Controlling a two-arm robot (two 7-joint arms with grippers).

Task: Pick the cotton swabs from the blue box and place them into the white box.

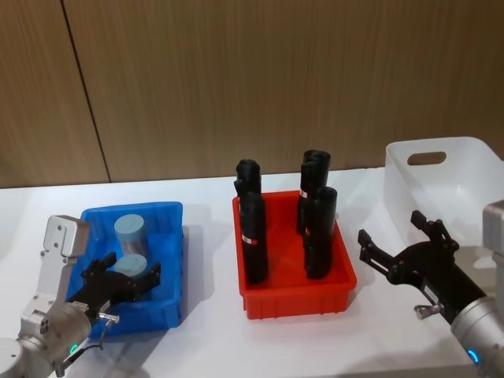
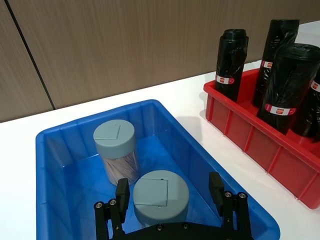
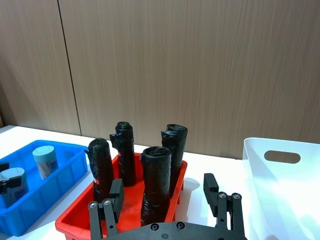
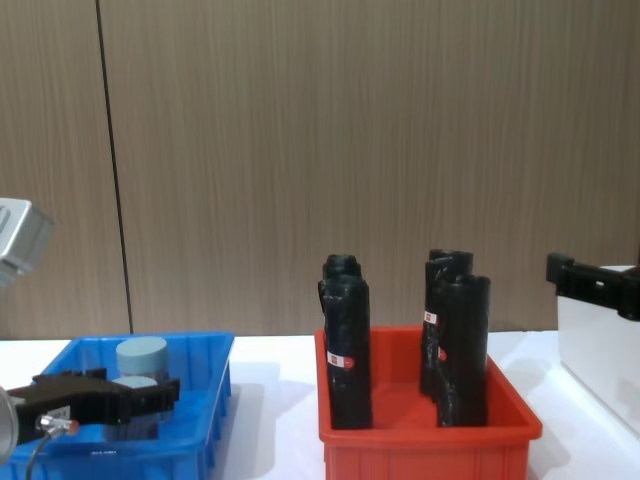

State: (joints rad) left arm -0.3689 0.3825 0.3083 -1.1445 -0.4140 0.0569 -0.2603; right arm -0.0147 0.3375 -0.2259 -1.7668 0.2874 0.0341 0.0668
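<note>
Next, my left gripper grabs the tub by its grey-blue lid, to move the cotton swabs into the white box.
Two cotton swabs tubs with grey-blue lids stand in the blue box at the table's left. The far tub stands free near the back wall. My left gripper is low inside the box, open, with one finger on each side of the near tub and a small gap at each side. In the left wrist view the far tub sits just behind it. The white box stands at the far right. My right gripper hovers open and empty beside the white box's left wall.
A red bin holding several tall black rolls stands between the two boxes. A wooden wall rises behind the white table. Bare tabletop lies in front of the red bin and between the bins.
</note>
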